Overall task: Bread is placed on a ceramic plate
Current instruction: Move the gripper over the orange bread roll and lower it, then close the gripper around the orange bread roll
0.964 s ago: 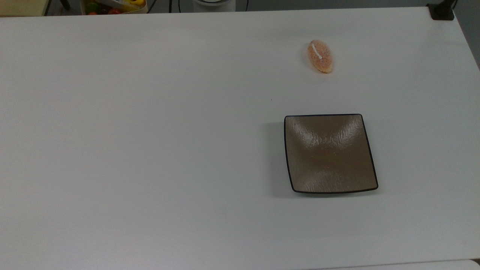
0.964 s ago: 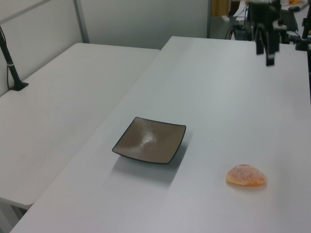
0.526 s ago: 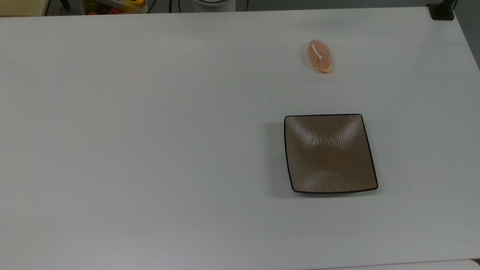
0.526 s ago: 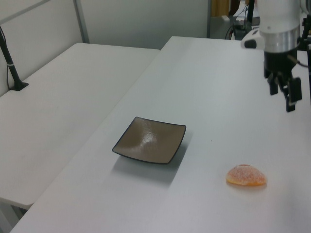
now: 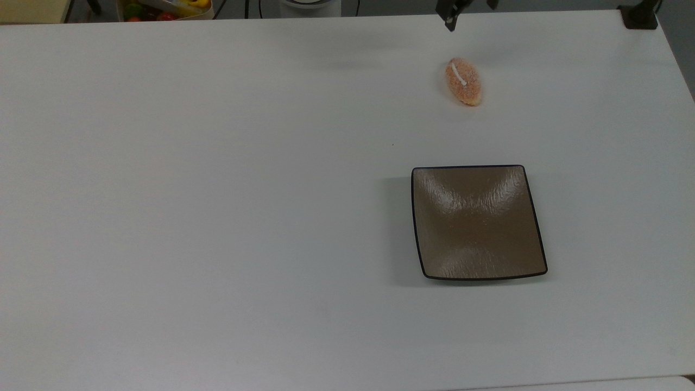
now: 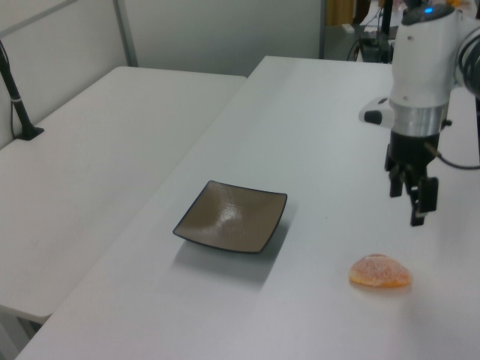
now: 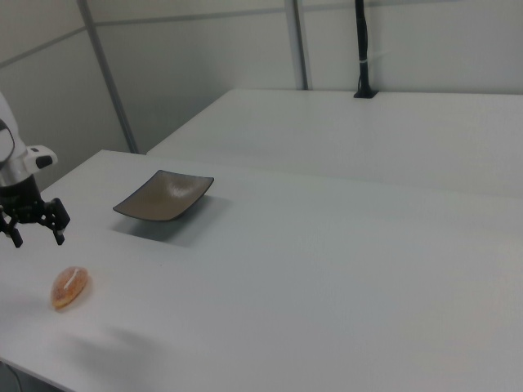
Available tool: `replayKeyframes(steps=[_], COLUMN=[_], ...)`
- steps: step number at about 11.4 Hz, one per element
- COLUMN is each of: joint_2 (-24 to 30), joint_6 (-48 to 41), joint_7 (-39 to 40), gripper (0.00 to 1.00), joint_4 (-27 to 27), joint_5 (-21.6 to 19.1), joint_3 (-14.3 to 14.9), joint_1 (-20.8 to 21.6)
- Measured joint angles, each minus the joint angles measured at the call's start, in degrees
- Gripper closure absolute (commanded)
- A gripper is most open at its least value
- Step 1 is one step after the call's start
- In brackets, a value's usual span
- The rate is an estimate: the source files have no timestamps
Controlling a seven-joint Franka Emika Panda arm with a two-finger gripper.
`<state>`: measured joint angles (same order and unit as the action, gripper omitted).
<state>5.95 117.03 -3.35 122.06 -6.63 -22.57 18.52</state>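
Observation:
I need to put the bread on the ceramic plate (image 6: pixel 231 217), so I should grab it next by the middle of its oval loaf (image 6: pixel 380 271).
The bread (image 5: pixel 463 81), a small orange-pink oval loaf with a white stripe, lies on the white table toward the top view's upper right. It also shows as the bread (image 6: pixel 380 271) and the bread (image 7: pixel 70 287). The square brown ceramic plate (image 5: pixel 478 222) sits bare below it in the top view, a clear gap between them; the same plate (image 6: pixel 231 217) and plate (image 7: pixel 163 196) appear from the sides. My gripper (image 6: pixel 406 208) hangs open in the air just above and beyond the bread, holding nothing. The gripper (image 7: pixel 37 241) and the gripper (image 5: pixel 470 13) are seen likewise.
A bowl of colourful items (image 5: pixel 163 8) sits past the table's far edge at the top view's upper left. A black clamp (image 5: pixel 640 16) grips the far right corner. A second white table (image 6: pixel 90 150) adjoins this one, with a black pole (image 6: pixel 15 90) on it.
The arm has come down and nearer over the table, from far back to just above the bread, and its fingers have entered the top view's upper edge. Bread and plate have not moved.

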Motion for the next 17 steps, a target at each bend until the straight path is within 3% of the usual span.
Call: replayKeyframes(steps=[3,11,15,17], joint_2=[-2.1,-10.7,-14.3,-15.3], joint_6=[9.6,17.6,19.5,20.5], joint_7=[-2.6,-3.8,-8.8,-9.5], gripper=[0.0,0.0,0.0,0.0], joint_4=[3.7,4.6,4.6,4.6], joint_5=[0.0,0.4,7.2,8.3], joint_3=[0.0,0.0,0.0,0.0], joint_1=[1.0,2.0,2.1,2.1])
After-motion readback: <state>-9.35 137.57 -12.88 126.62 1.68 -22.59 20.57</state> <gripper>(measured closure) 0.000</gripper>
